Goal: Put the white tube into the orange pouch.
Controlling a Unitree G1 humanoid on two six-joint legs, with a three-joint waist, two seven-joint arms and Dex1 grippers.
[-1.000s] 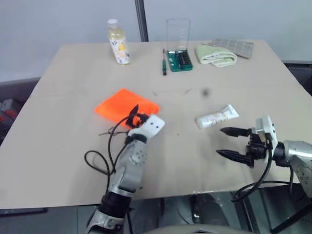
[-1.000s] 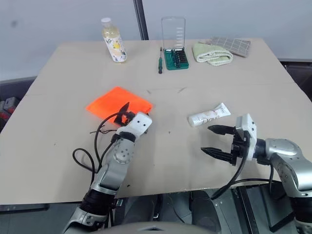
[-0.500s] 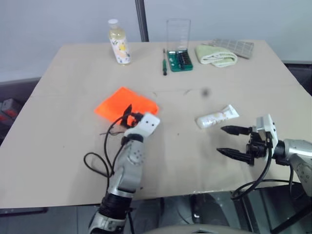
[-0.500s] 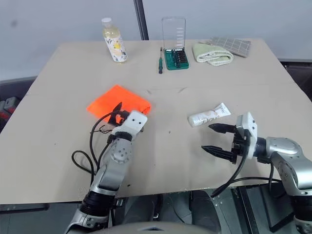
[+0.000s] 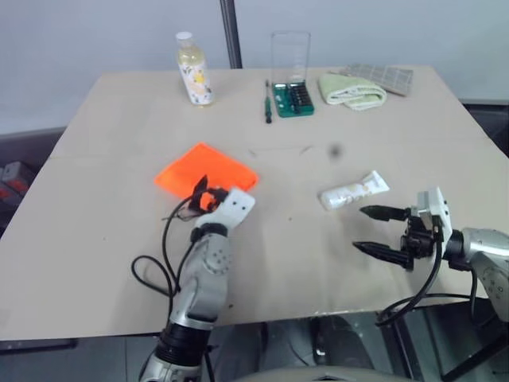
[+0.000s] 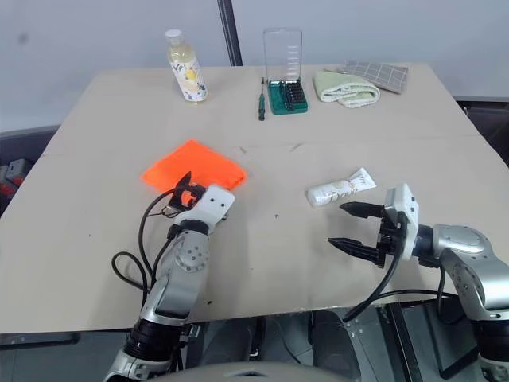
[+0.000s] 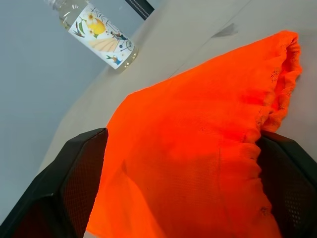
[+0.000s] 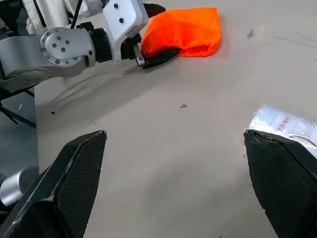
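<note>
The left gripper grabs the pouch by its gathered hem (image 7: 257,161) next, where the puckers stand up, since the pouch's cloth lies flat and slack.
The orange pouch (image 5: 205,169) lies flat on the table, left of centre. My left gripper (image 5: 199,193) is level at the pouch's near edge and open. In the left wrist view the pouch (image 7: 198,148) fills the gap between the two black fingers (image 7: 74,173), which stand wide apart. The white tube (image 5: 354,191) lies on the table to the right of centre, cap toward the left. My right gripper (image 5: 359,229) hovers just in front of the tube, pointing left, open and holding nothing. The right wrist view shows the tube (image 8: 285,126) beside one finger.
At the far edge stand a bottle (image 5: 194,70) with a yellow-patterned label, a green bit set (image 5: 293,95) with its clear lid raised, a screwdriver (image 5: 269,107), a pale green cloth (image 5: 352,90) and a grey mat (image 5: 386,76). A black cable loops by my left wrist.
My left gripper has slid a little to the left along the pouch's near edge. The right gripper and the tube have not moved.
</note>
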